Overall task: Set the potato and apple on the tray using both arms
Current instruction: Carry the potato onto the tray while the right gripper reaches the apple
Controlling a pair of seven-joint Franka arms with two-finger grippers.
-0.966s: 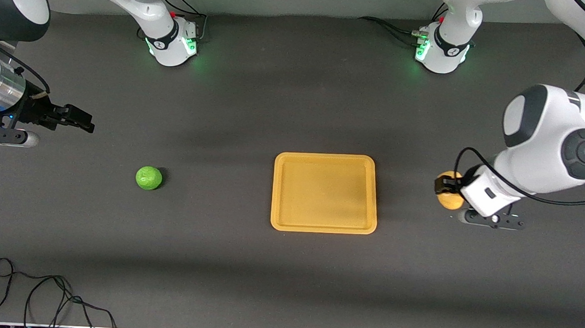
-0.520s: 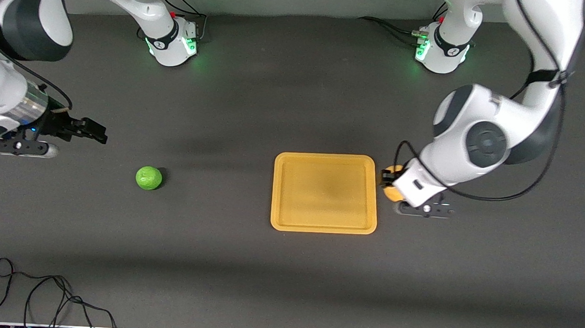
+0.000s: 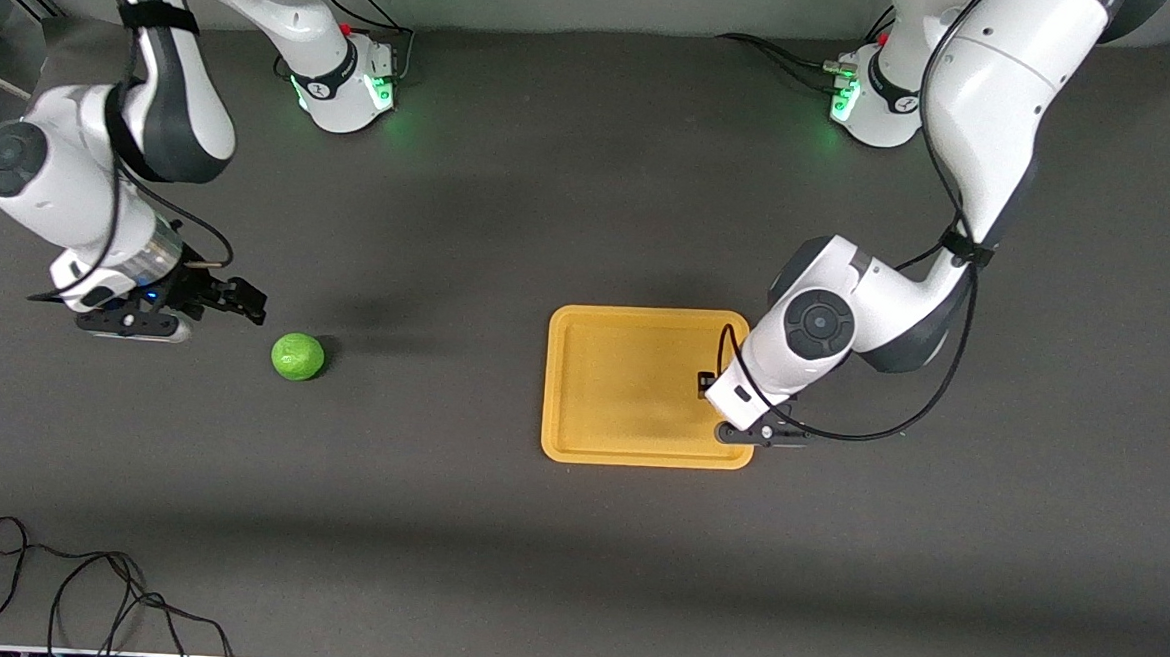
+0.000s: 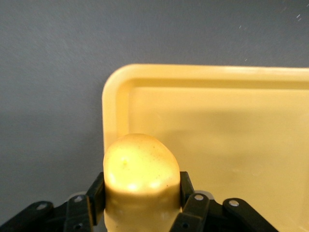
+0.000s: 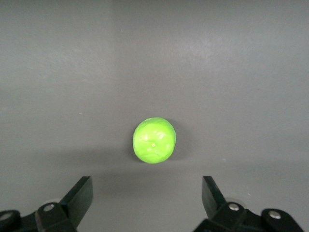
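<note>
The robot's right gripper will next place the green apple (image 3: 297, 356) on the orange-yellow tray (image 3: 622, 391), so it should grab the apple by its round sides.
The orange-yellow tray (image 3: 622, 391) lies flat on the dark table. My left gripper (image 3: 707, 383) is over the tray's end toward the left arm and is shut on the yellow-tan potato (image 4: 140, 169). In the front view my wrist hides the potato. In the left wrist view the tray's corner and floor (image 4: 217, 130) lie below the potato. The green apple (image 3: 297, 356) rests on the table toward the right arm's end. My right gripper (image 3: 246, 303) is open and empty, close beside the apple and not touching it. In the right wrist view the apple (image 5: 154, 140) sits just ahead of the open right gripper (image 5: 147, 188).
The two arm bases (image 3: 342, 85) (image 3: 882, 104) stand at the table's edge farthest from the front camera. A loose black cable (image 3: 81, 582) lies at the near corner toward the right arm's end.
My left gripper carried the potato from high above the table beside the tray to over the tray's end. My right gripper moved closer to the apple. The apple and tray stayed put.
</note>
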